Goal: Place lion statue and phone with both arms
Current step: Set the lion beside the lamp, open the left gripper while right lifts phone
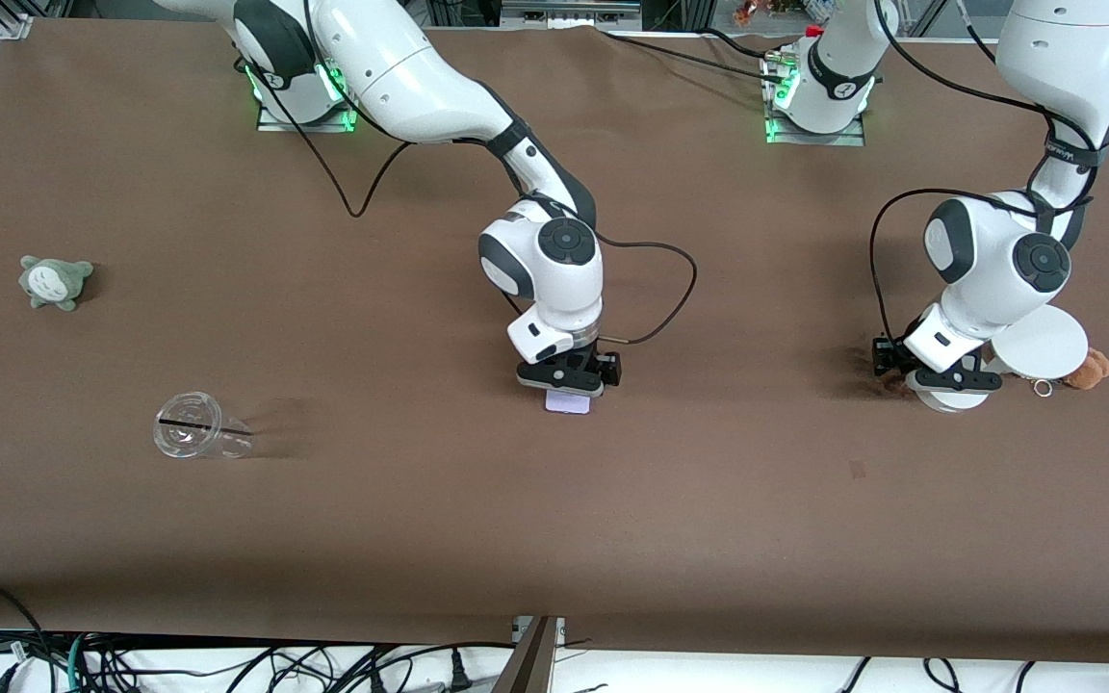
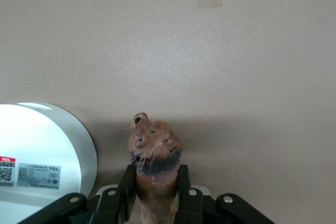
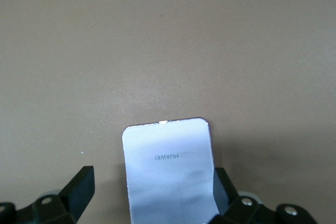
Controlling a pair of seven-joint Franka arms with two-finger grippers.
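The lion statue sits low on the tabletop beside the white stand and would stand if my left gripper opened now, so it is time to release it.
The phone [image 1: 567, 402] is a flat pale lavender-white rectangle lying mid-table. My right gripper [image 1: 564, 383] is down around it and open. In the right wrist view the phone [image 3: 169, 169] lies between the fingers; one finger [image 3: 223, 184] is against its edge and the other stands apart. The lion statue [image 2: 155, 148] is reddish-brown. My left gripper [image 2: 155, 179] is shut on its body, with the head sticking out past the fingertips. In the front view the left gripper [image 1: 913, 383] holds the lion statue [image 1: 893, 385] low over the table beside a white stand.
The white round-based stand with a disc [image 1: 1041, 342] is at the left arm's end, with an orange-brown plush [image 1: 1089, 369] beside it. A grey-green plush [image 1: 56, 281] and a clear cup on its side [image 1: 198, 438] lie toward the right arm's end.
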